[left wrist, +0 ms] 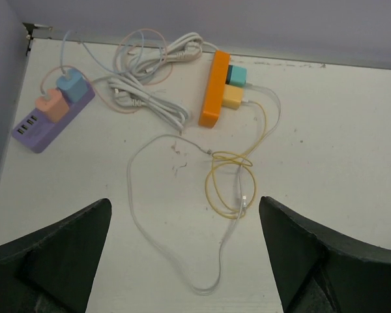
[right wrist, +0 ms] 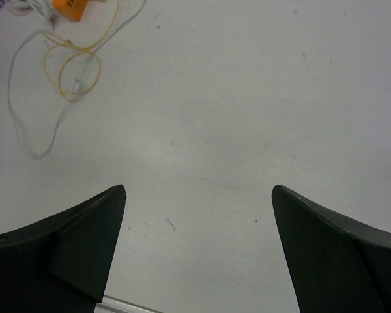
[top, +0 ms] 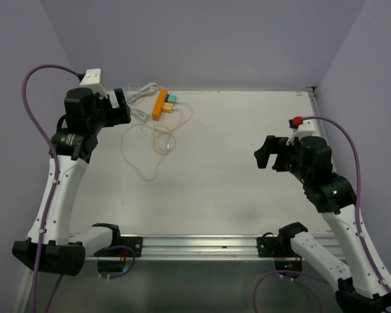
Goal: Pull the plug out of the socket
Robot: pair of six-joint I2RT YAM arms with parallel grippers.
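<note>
My left gripper will next grab the orange socket strip across its near end (top: 158, 113) (left wrist: 210, 113). That leaves both plugs free for my right gripper to pull.
An orange socket strip (left wrist: 214, 89) lies at the back left of the table, also seen in the top view (top: 159, 104). A teal plug (left wrist: 236, 74) and a yellow plug (left wrist: 232, 98) sit side by side in its right face. Thin white and yellow cables run from them into a yellow loop (left wrist: 231, 182). My left gripper (left wrist: 184, 202) is open and empty, raised above the table, left of the strip in the top view (top: 120, 106). My right gripper (right wrist: 199, 189) is open and empty over bare table at the right (top: 268, 153).
A purple socket strip (left wrist: 52, 120) with a blue plug (left wrist: 73, 87) and a pink plug (left wrist: 50, 104) lies in the far left corner. A coil of thick white cable (left wrist: 150, 78) lies between the two strips. The orange strip's end (right wrist: 68, 6) shows in the right wrist view.
</note>
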